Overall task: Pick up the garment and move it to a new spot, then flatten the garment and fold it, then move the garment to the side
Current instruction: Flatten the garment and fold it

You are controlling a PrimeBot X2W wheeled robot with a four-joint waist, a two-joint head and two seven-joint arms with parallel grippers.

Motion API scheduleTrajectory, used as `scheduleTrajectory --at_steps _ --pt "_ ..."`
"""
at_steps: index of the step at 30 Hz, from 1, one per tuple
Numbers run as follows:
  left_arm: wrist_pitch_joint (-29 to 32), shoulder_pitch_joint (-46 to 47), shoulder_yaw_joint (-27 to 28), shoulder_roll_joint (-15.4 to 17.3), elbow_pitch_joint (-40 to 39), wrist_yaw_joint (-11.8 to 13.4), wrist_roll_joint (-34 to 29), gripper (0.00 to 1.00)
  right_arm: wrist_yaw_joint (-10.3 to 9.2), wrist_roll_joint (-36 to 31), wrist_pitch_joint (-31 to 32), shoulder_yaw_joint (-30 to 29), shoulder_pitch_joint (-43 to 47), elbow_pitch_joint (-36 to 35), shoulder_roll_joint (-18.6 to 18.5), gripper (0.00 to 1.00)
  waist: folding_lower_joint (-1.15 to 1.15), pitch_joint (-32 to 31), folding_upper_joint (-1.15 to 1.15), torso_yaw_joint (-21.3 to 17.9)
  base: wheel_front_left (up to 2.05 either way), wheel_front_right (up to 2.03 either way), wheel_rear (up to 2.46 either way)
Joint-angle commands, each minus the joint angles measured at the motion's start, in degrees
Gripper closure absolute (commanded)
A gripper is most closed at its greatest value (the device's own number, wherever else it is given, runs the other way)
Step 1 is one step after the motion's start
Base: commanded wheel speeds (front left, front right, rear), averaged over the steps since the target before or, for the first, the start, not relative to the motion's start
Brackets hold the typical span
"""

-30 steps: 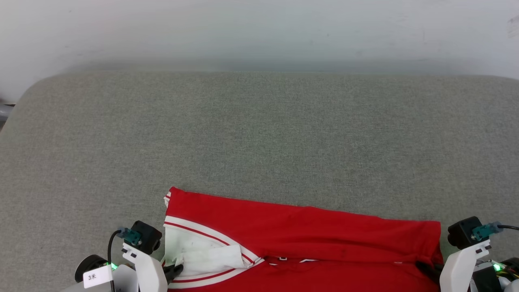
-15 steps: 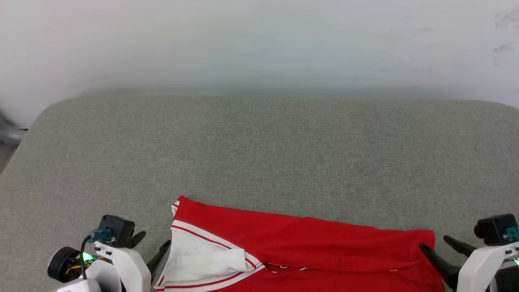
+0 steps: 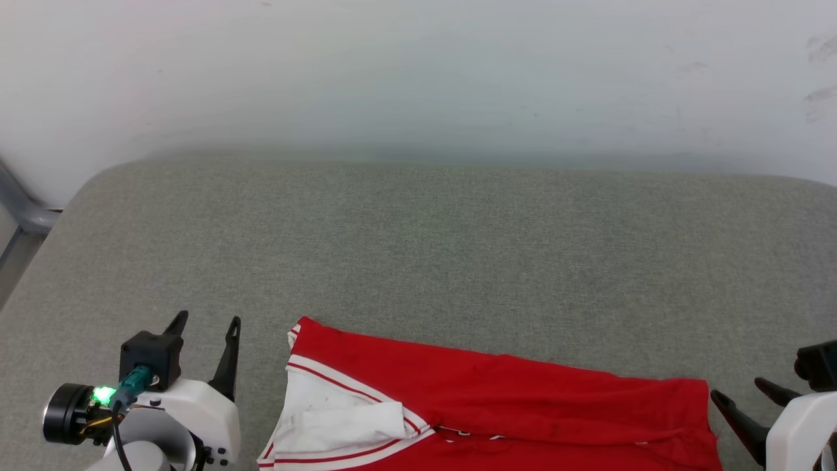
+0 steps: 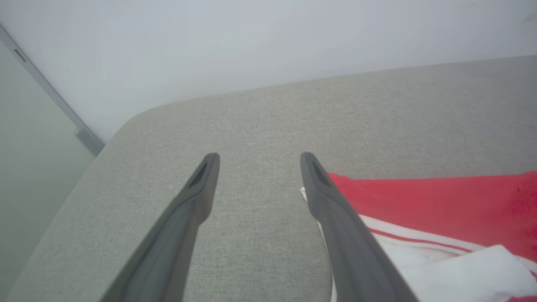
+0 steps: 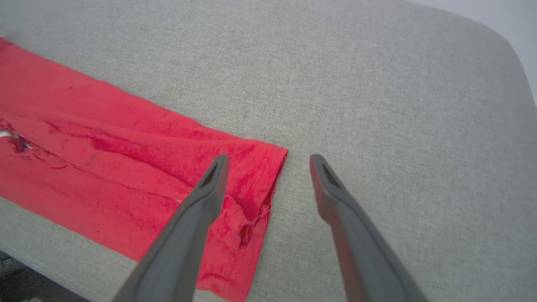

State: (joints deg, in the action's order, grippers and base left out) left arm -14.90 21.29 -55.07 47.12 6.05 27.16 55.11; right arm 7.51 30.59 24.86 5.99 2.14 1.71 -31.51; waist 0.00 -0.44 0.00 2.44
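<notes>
Next, my right gripper grabs the plain red end of the garment [image 3: 497, 392] by the bunched fold [image 3: 676, 436], to fold the garment in half.
The garment [image 3: 497, 392], red with a white sleeve and red-and-white striped trim, lies folded near the front edge of the grey cushioned surface [image 3: 418, 248]. My left gripper [image 3: 208, 320] stands open just left of the garment's sleeve end, fingers apart and empty. In the left wrist view the left gripper [image 4: 259, 157] hovers over bare cushion, the garment [image 4: 440, 197] beside its right finger. My right gripper [image 3: 739, 391] is open at the garment's right end. In the right wrist view the right gripper [image 5: 269, 158] straddles the garment [image 5: 126, 159] corner, holding nothing.
A pale wall [image 3: 418, 78] rises behind the cushion. A grey metal bar [image 3: 26, 209] runs down the far left beside the cushion's rounded corner. Wide bare cushion lies beyond the garment.
Both grippers let go of the garment and opened, then drew back outward from its ends. The head camera tilted up, so the picture shifted. The garment stays lying folded.
</notes>
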Motion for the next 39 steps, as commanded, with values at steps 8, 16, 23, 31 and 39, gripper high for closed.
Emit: scheduleTrajectory --at_steps 8,16,23,31,39 --pt "-0.32 -10.54 15.23 -5.81 -5.4 5.35 -14.12 0.0 -0.05 0.7 7.42 -1.17 0.88 1.13 0.58 0.0 0.0 0.6 0.0 1.5 0.0 0.0 0.0" --pt "-0.33 -19.27 26.29 -13.94 -8.97 4.68 -26.58 0.0 -0.05 3.12 12.23 -0.7 -0.57 4.67 0.9 0.0 0.0 1.86 0.0 3.32 0.0 0.0 0.0" --pt "-0.34 -22.07 32.23 -21.45 -9.78 1.5 -34.43 0.0 -0.05 5.21 14.16 -0.12 -0.97 8.92 2.03 0.0 0.0 3.4 0.0 5.47 0.0 0.0 0.0" --pt "-0.34 -24.59 38.98 -29.44 -7.8 -4.25 -40.29 0.0 -0.05 7.39 14.51 2.82 -0.57 14.48 2.75 0.0 0.0 4.6 0.0 7.01 0.0 0.0 0.0" --pt "-0.34 -26.07 43.65 -34.0 -7.56 -8.49 -46.6 0.0 0.05 9.88 12.93 8.37 -0.59 18.11 2.7 1.0 0.0 5.13 0.0 7.54 0.0 0.0 0.0"
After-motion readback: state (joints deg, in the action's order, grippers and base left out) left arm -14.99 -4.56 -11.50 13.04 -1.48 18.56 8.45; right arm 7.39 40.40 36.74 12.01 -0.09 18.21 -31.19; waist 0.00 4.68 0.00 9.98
